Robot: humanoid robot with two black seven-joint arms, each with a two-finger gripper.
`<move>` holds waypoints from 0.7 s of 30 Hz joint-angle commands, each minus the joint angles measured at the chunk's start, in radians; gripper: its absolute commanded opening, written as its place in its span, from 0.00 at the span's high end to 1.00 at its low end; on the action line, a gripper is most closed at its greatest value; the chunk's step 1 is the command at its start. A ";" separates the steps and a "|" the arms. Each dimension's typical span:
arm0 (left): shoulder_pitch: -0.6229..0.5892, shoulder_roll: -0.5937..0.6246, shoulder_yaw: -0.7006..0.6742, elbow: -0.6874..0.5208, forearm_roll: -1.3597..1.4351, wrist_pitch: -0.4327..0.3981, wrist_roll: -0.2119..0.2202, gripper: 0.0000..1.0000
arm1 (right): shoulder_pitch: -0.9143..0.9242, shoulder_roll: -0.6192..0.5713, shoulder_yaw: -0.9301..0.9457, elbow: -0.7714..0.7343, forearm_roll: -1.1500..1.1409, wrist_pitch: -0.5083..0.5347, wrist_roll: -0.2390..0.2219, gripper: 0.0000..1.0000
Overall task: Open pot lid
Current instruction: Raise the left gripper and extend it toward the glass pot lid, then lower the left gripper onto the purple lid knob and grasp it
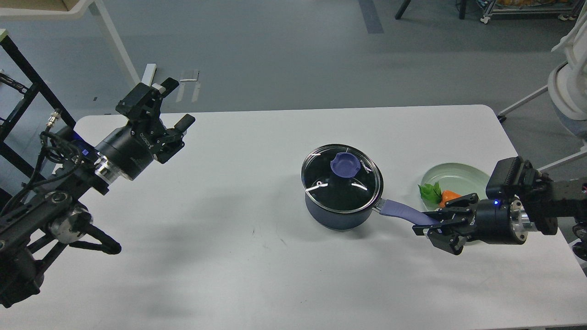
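Next, my left gripper grips the glass lid [321,176] by its blue-purple knob [345,165], as the lid lies shut and too wide for my fingers.
The dark blue pot [337,215] stands right of the table's middle. The clear glass pot lid [321,176] rests shut on it, with its blue-purple knob [345,165] on top. The lavender handle [401,211] points right. My right gripper [431,225] has its fingers closed on the end of that handle, low over the table. My left gripper [176,103] is open and empty, held above the table's far left, well away from the pot.
A pale green plate [463,174] sits just right of the pot, behind my right gripper, with a toy carrot [448,197] and green leaves [429,191] on it. The white table [257,256] ends close to the right arm. A black rack stands at the far left.
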 commanded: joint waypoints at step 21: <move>-0.713 -0.251 0.705 0.047 1.115 0.200 -0.082 0.01 | -0.001 0.000 0.000 0.000 0.001 0.003 0.000 0.66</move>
